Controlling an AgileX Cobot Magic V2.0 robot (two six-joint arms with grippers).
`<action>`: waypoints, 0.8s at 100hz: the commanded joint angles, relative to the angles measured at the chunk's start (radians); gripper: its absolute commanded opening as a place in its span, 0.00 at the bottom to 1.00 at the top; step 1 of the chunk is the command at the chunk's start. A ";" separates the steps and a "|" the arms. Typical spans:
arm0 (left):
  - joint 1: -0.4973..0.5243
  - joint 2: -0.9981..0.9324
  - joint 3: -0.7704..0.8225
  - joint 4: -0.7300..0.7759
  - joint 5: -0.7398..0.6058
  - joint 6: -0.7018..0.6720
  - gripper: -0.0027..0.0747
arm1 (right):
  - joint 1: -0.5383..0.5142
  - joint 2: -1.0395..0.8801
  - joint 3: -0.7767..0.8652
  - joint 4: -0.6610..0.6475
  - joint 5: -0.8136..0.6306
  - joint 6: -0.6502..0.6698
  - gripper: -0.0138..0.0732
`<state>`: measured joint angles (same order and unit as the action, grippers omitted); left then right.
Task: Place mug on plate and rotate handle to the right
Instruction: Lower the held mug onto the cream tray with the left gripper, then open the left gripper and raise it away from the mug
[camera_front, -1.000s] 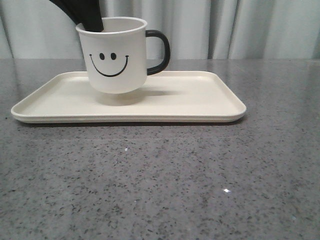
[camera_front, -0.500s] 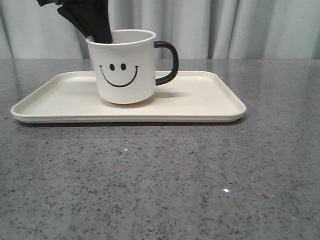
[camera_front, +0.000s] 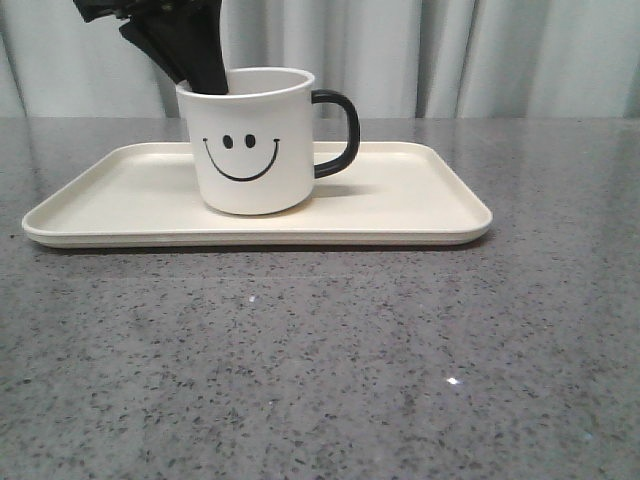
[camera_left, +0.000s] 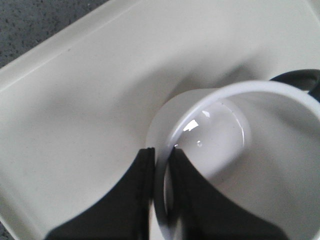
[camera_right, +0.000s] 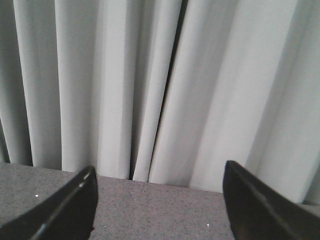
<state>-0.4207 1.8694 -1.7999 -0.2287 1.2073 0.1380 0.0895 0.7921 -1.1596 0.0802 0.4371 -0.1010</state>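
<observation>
The base of the white mug rests on the cream plate (camera_front: 400, 205), inside its rim, so it is now time for my left gripper to release the mug.
The white mug (camera_front: 250, 150) with a black smiley face stands upright on the cream plate (camera_front: 400, 205), left of its middle. Its black handle (camera_front: 340, 132) points right. My left gripper (camera_front: 200, 75) comes down from the upper left and is shut on the mug's rim, one finger inside and one outside. In the left wrist view the fingers (camera_left: 142, 190) pinch the mug's rim (camera_left: 165, 150), with the plate (camera_left: 75, 110) below and a bit of the handle (camera_left: 300, 80) at the edge. My right gripper (camera_right: 157, 200) is open and empty, facing the curtain; it does not show in the front view.
The grey speckled table (camera_front: 320, 360) spreads in front of the plate. A pale pleated curtain (camera_front: 480, 55) hangs behind the table's far edge. The right wrist view shows the curtain (camera_right: 160, 85) and a strip of table (camera_right: 150, 210).
My left gripper has carried the mug a little right and set it down onto the plate; a second ago the mug hung tilted above it. The grip stays shut.
</observation>
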 joint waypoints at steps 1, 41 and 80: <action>-0.008 -0.046 -0.032 -0.026 -0.026 -0.004 0.01 | -0.003 0.002 -0.030 -0.004 -0.078 -0.006 0.77; -0.008 -0.046 -0.032 -0.027 -0.015 -0.004 0.03 | -0.003 0.002 -0.030 -0.004 -0.078 -0.006 0.77; -0.008 -0.046 -0.032 -0.027 -0.004 -0.004 0.46 | -0.003 0.002 -0.030 -0.004 -0.078 -0.006 0.77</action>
<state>-0.4207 1.8694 -1.7999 -0.2309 1.2177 0.1380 0.0895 0.7921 -1.1596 0.0802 0.4371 -0.1010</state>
